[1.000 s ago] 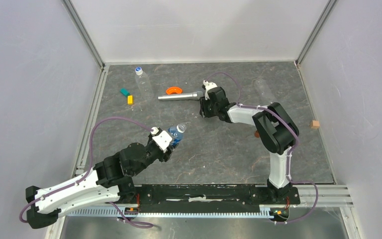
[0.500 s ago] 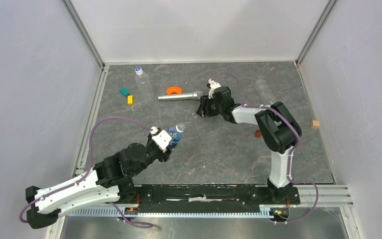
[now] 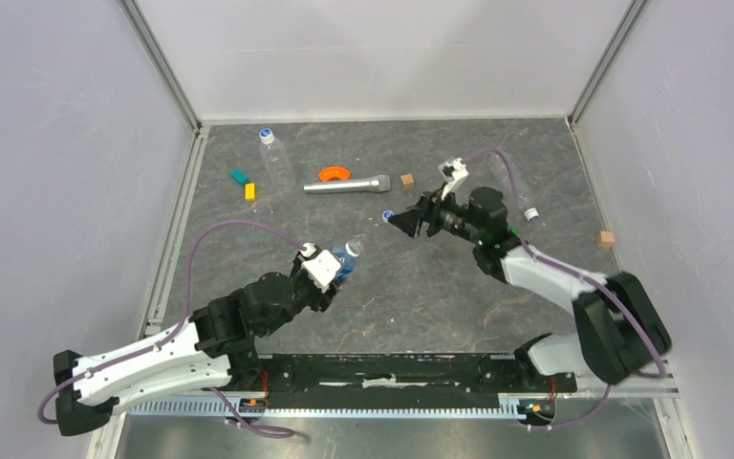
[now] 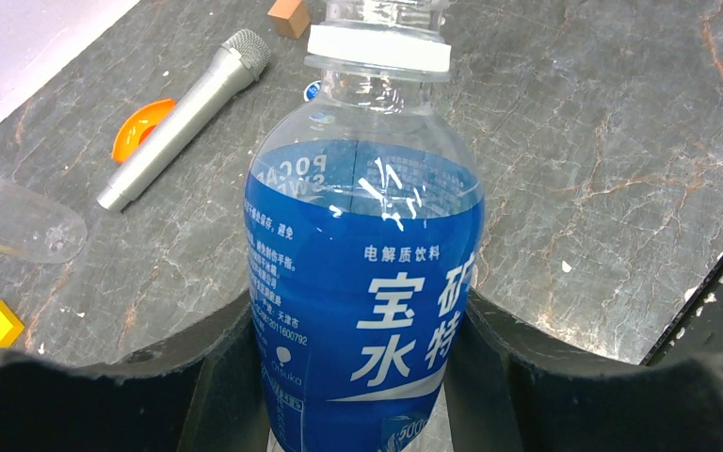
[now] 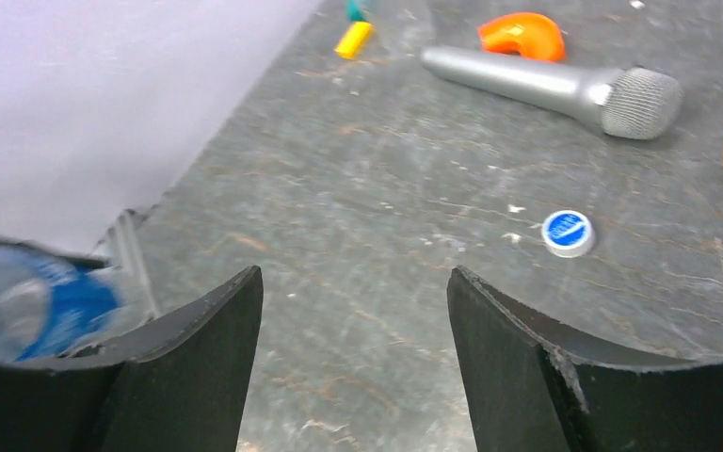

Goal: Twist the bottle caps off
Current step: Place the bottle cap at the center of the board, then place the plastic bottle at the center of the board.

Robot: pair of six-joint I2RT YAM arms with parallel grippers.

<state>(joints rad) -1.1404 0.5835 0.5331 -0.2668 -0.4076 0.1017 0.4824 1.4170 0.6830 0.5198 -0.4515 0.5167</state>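
Note:
My right gripper is to grab the blue-label bottle next by its bare neck [image 3: 356,246], which leaves the bottle's base free to set the bottle upright.
My left gripper [image 3: 333,273] is shut on the short blue-label bottle [image 3: 343,257] and holds it tilted above the table. In the left wrist view the bottle [image 4: 362,273] fills the space between the fingers, and its neck [image 4: 377,47] shows a white ring and bare threads with no cap. My right gripper [image 3: 403,222] is open and empty; its fingers [image 5: 198,348] stand wide apart. A loose blue-topped cap [image 3: 388,215] lies on the table just left of it and also shows in the right wrist view [image 5: 567,233]. A capped clear bottle [image 3: 273,161] stands upright back left. Another clear bottle [image 3: 505,174] lies back right.
A silver microphone [image 3: 348,185], an orange curved piece [image 3: 334,174] and a brown cube [image 3: 407,181] lie behind the loose cap. Green [image 3: 240,177] and yellow [image 3: 249,191] blocks sit at the left. A second cube [image 3: 607,239] sits at the right wall.
My right arm has swung to the right and pulled back from the microphone. A loose cap and a brown cube now show where it was. The left arm has barely moved.

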